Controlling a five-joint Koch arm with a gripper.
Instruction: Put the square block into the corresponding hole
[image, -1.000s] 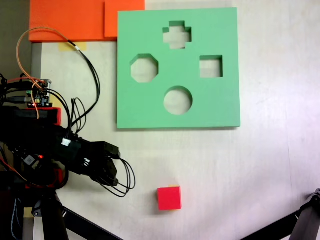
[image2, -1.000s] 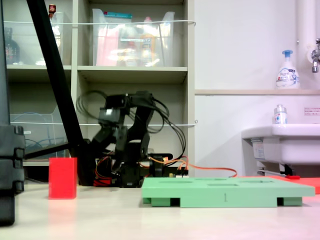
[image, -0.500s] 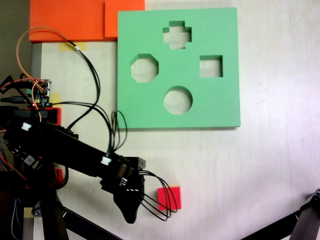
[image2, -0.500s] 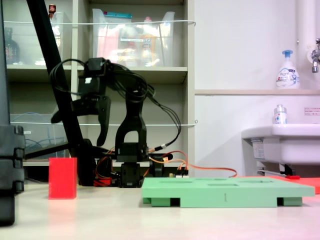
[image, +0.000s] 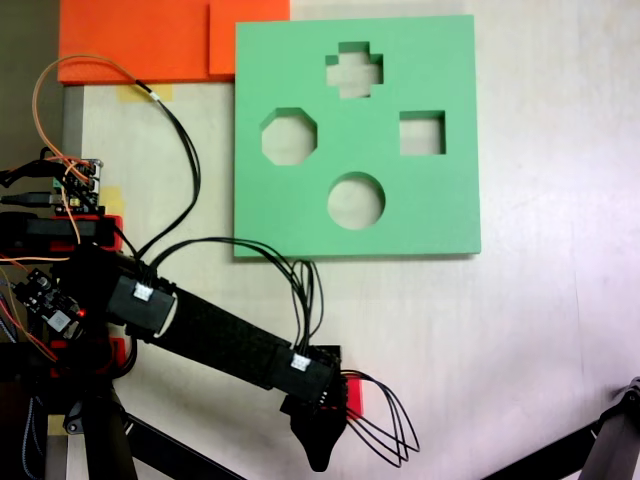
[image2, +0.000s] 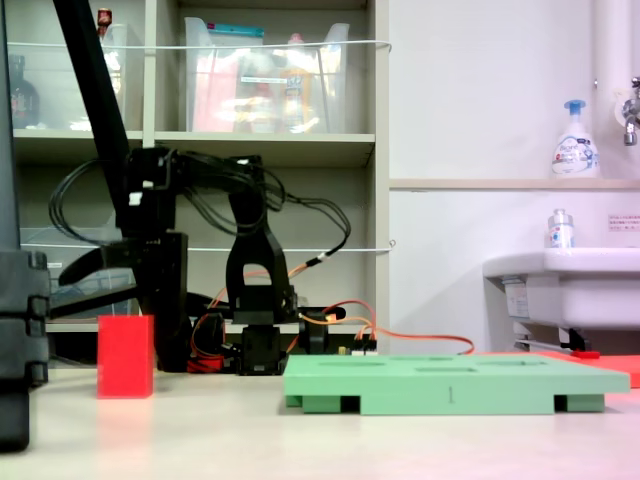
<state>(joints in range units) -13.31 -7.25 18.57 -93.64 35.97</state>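
Next, my gripper takes hold of the red square block's sides, to fit the block into the square hole (image: 422, 133).
The square block (image: 353, 398), a small red foam cube, sits on the table near the front edge, mostly covered from above by my gripper (image: 320, 425). From the side, the cube (image2: 125, 357) stands upright on the table. My gripper (image2: 118, 320) hangs open just over it, one jaw reaching down beside the cube, the other spread out to the left. Nothing is held. The square hole (image: 422, 133) is on the right side of the green foam board (image: 440, 210), far from the cube. The board (image2: 450, 385) lies flat.
The board also has cross (image: 354, 70), octagon (image: 289, 137) and round (image: 356, 200) cut-outs. Orange foam sheets (image: 150, 40) lie at the top left. A circuit board with wires (image: 75, 190) sits by the arm's base. A black stand leg (image: 600, 450) crosses the bottom right corner.
The arm has stretched out from the left and swung over the red cube, and the gripper has come down from high up to just above it. The cube has not moved.
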